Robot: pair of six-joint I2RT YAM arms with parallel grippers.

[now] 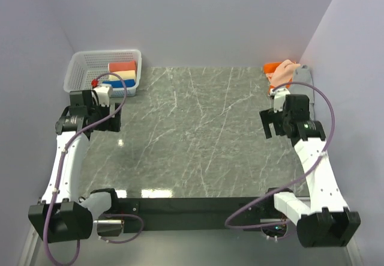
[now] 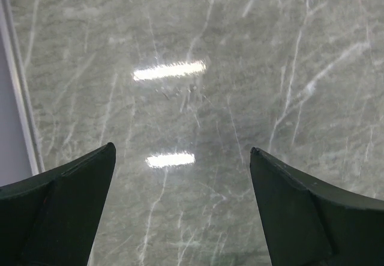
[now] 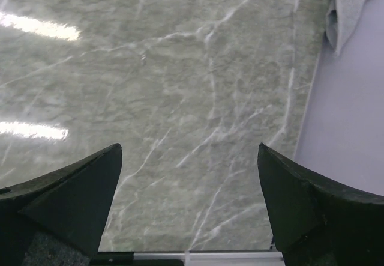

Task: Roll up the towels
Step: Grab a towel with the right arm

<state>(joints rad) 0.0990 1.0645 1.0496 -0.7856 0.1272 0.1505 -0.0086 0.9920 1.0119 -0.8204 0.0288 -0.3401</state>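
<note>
My right gripper should next take the orange towel by an orange edge [image 1: 272, 68]. Then the rest stays free to spread flat for rolling.
Two towels lie bunched in the table's far right corner: an orange towel [image 1: 279, 69] with a paler fold on top, and a grey towel [image 1: 303, 74] just right of it. A corner of the grey towel [image 3: 343, 11] shows at the upper right of the right wrist view. My right gripper [image 1: 277, 129] [image 3: 189, 149] hangs open over bare marble a little nearer than the towels, touching neither. At the left edge of the table, my left gripper [image 1: 103, 123] [image 2: 182, 152] is also open with only marble between its fingers.
A white mesh basket [image 1: 84, 68] at the far left corner holds small red, cream and blue rolls [image 1: 122, 74]. The grey marble table [image 1: 198, 134] is closed in by pale walls at the back and both sides. Its right edge runs close to the right gripper.
</note>
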